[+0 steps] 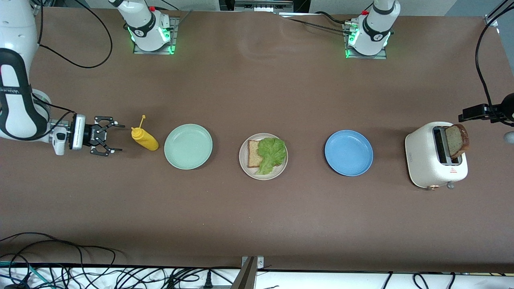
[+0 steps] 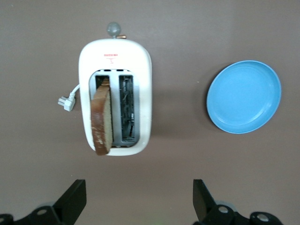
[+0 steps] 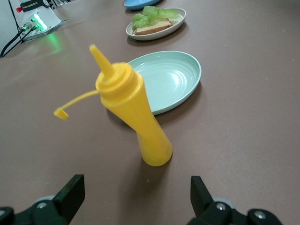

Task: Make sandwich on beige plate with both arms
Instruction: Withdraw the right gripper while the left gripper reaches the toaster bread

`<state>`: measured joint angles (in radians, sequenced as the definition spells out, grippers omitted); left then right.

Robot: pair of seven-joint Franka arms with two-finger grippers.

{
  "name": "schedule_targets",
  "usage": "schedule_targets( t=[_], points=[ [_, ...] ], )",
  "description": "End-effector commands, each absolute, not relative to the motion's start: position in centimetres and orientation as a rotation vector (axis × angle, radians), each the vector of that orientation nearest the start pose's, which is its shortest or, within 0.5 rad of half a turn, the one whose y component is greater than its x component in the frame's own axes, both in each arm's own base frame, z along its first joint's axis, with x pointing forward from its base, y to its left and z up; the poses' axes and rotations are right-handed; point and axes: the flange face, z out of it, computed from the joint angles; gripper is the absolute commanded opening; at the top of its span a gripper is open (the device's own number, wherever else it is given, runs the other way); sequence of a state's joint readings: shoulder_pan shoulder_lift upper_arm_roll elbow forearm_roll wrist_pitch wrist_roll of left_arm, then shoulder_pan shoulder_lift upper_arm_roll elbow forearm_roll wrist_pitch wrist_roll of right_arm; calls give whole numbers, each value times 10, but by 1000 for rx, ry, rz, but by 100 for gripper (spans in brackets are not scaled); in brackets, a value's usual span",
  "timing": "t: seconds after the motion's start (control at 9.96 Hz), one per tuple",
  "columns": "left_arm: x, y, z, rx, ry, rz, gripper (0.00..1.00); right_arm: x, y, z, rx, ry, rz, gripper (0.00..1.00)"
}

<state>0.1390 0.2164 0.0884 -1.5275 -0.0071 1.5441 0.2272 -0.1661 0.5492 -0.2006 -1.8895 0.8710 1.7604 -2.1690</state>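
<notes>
My left gripper is to grab the bread slice next by its exposed top crust (image 1: 464, 139) to make the sandwich, because the toaster slot (image 1: 455, 161) surrounds the slice's lower part.
The beige plate (image 1: 245, 166) lies mid-table and holds one bread slice (image 1: 253, 153) with a lettuce leaf (image 1: 272, 153) partly over it; it also shows in the right wrist view (image 3: 176, 24). A second bread slice (image 1: 457, 140) stands up out of a white toaster (image 1: 425, 160) at the left arm's end, also in the left wrist view (image 2: 103, 117). My left gripper (image 2: 138, 201) is open and empty, up in the air over the table beside the toaster (image 2: 140, 61). My right gripper (image 1: 108, 138) is open and empty, low, facing a yellow squeeze bottle (image 3: 136, 117).
The yellow bottle (image 1: 144, 138) stands upright between my right gripper and a mint-green plate (image 1: 188, 146). A blue plate (image 1: 348, 152) lies between the beige plate and the toaster. The toaster's plug (image 2: 65, 101) lies loose beside it. Cables hang along the table's near edge.
</notes>
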Motion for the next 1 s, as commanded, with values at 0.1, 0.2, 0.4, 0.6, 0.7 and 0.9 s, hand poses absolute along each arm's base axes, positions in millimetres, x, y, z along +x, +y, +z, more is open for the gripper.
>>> schedule_targets(
  t=[0.1,0.2,0.4,0.6,0.7,0.9],
  points=[
    [580,151,487,-3151,30,300,100,566,-133,265,-2033,-1260,-373,100],
    [578,157,478,-3151,14,277,100,571,-123,279,-2083,-1218,-312,100],
    [575,161,453,-3106,32,232,100,587,-102,318,-2218,-1169,-163,100],
    [568,173,423,-3097,12,178,100,592,-78,358,-2424,-1064,-35,100],
    [567,174,414,-3094,14,170,100,593,-61,383,-2520,-1002,16,100],
    [560,177,387,-3066,35,155,100,589,-33,422,-2701,-890,105,100]
  ],
)
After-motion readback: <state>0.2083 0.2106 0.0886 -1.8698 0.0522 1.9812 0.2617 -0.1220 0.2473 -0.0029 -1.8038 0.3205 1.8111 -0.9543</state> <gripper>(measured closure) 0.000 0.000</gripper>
